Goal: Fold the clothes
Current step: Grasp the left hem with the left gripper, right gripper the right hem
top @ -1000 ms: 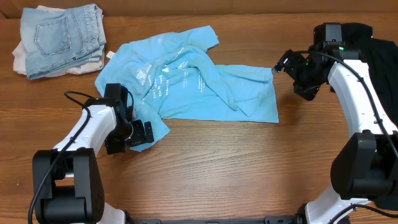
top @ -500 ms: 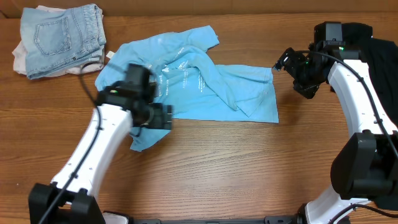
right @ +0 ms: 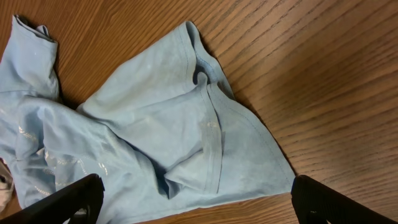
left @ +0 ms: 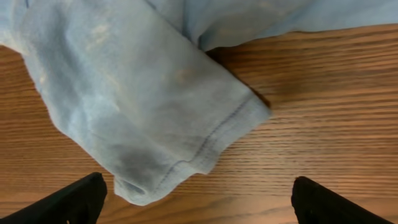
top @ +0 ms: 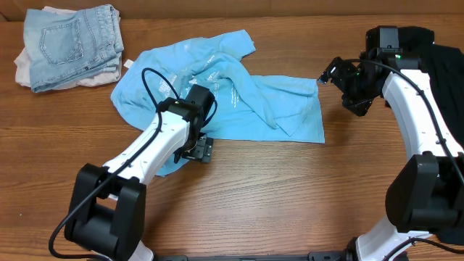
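Observation:
The left gripper next needs to take hold of the sleeve's hemmed edge [top: 179,166] to lift and spread the light blue T-shirt [top: 232,98] for folding.
The light blue T-shirt [top: 232,98] lies crumpled in the middle of the table, with white lettering facing up. My left gripper [top: 199,149] is open and empty at the shirt's front edge. The left wrist view shows a sleeve [left: 143,106] lying flat just ahead of the spread fingers [left: 199,202]. My right gripper [top: 330,73] is open and empty, hovering beside the shirt's far right corner. The right wrist view shows the hemmed shirt folds [right: 168,137] beyond its fingers [right: 199,202]. The black shirt [top: 444,61] lies at the far right edge, partly behind the right arm.
A folded pair of light jeans [top: 72,36] sits on a pale garment [top: 25,65] at the back left. Bare wooden table [top: 290,196] shows in front of the blue shirt.
My left arm has swung right and forward, from the shirt's lower left sleeve to its front edge. The sleeve lies as before. The right arm has not moved.

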Controlling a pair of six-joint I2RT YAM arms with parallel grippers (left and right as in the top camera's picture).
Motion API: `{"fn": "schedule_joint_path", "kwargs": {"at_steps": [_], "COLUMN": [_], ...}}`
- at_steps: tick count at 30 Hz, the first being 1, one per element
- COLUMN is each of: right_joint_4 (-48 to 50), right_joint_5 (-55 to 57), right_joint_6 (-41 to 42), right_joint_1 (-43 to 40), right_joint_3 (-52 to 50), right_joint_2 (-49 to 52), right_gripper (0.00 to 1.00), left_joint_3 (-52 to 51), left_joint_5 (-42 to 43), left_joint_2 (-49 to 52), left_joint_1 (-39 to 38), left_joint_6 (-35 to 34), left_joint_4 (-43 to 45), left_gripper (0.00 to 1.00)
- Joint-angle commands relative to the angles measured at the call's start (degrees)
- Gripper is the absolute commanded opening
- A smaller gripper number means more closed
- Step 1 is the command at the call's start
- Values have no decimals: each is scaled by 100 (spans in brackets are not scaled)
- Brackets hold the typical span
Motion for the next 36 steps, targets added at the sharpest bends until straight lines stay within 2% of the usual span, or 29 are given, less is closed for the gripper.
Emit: {"fn": "schedule_joint_path", "kwargs": {"at_steps": [1,4,8,26,32,36], "right_joint_4": [4,7,20,-94,-160,-168], "right_joint_5": [94,94,94,90,92,92], "right_joint_6": [2,4,2,4,2,2], "right_joint_1": [22,22,22,22,22,22], "right_joint_3": [-15,-15,-15,-15,-15,-15], "right_joint_2": [7,7,7,7,7,7], "right_gripper": [100,100,100,100,100,100], "left_joint_3": [13,-39,-247,-1049,-1220,-1390], "left_joint_5": [-96,57,269,190,197,195], "left_joint_2": [0,22,26,28,31,31], "left_joint_1": [-48,-59,-85,-184,-179,-149], "left_joint_6": [179,181,310,507,501,509], "left_joint_4": [-140,-256,24,1073,1237,1390], "left_gripper": [95,96,95,96,83,84]}}
